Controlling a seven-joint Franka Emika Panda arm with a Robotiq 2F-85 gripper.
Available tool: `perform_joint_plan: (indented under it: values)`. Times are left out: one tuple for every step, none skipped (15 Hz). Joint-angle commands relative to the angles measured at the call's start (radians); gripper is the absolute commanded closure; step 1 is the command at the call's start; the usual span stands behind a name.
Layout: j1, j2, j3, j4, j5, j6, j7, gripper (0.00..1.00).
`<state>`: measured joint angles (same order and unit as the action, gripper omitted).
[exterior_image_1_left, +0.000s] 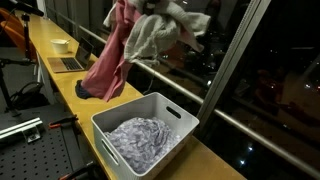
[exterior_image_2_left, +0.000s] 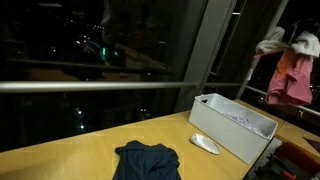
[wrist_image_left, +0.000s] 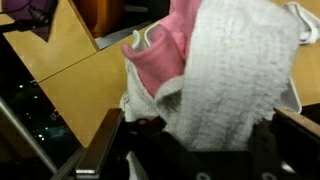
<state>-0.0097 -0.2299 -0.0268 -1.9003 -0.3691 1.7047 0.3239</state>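
The pink garment (exterior_image_1_left: 108, 65) hangs high, outside the bin's rim, so it is too early to open my gripper now. The bundle would drop short.
My gripper (exterior_image_1_left: 150, 8) is high above the table, shut on a bundle of cloth: a pink garment (exterior_image_1_left: 108, 65) hanging down and a grey-white towel (exterior_image_1_left: 158, 35) draped beside it. In the wrist view the towel (wrist_image_left: 235, 75) and the pink garment (wrist_image_left: 165, 50) fill the space between the fingers (wrist_image_left: 195, 140). The bundle also shows in an exterior view (exterior_image_2_left: 288, 70), above and behind the bin. A white plastic bin (exterior_image_1_left: 170, 108) stands on the wooden table below, with patterned grey cloth (exterior_image_1_left: 140, 140) inside it.
A dark blue garment (exterior_image_2_left: 147, 160) and a small white object (exterior_image_2_left: 205, 144) lie on the table (exterior_image_2_left: 70, 150) beside the bin (exterior_image_2_left: 215, 125). A laptop (exterior_image_1_left: 70, 62) and a cup (exterior_image_1_left: 60, 44) sit farther along. A dark window with a rail (exterior_image_1_left: 250, 80) borders the table.
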Motion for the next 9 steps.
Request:
perform_joint_plan:
  values:
    - [-0.032, 0.1, -0.002, 0.121, 0.011, 0.002, -0.084, 0.94]
    - [-0.035, 0.122, -0.002, 0.129, 0.016, 0.016, -0.099, 0.94]
    - [-0.034, 0.145, -0.001, 0.133, 0.019, 0.029, -0.104, 0.94]
    - [-0.034, 0.172, -0.004, 0.134, 0.026, 0.046, -0.114, 0.94]
    - [-0.035, 0.203, -0.008, 0.13, 0.032, 0.072, -0.124, 0.94]
    - [-0.035, 0.226, -0.009, 0.125, 0.033, 0.094, -0.131, 0.94]
    - [-0.037, 0.248, -0.012, 0.118, 0.03, 0.111, -0.141, 0.94]
    - [-0.036, 0.259, -0.012, 0.104, 0.021, 0.122, -0.144, 0.5]
    - [-0.036, 0.265, -0.014, 0.083, 0.009, 0.126, -0.144, 0.49]
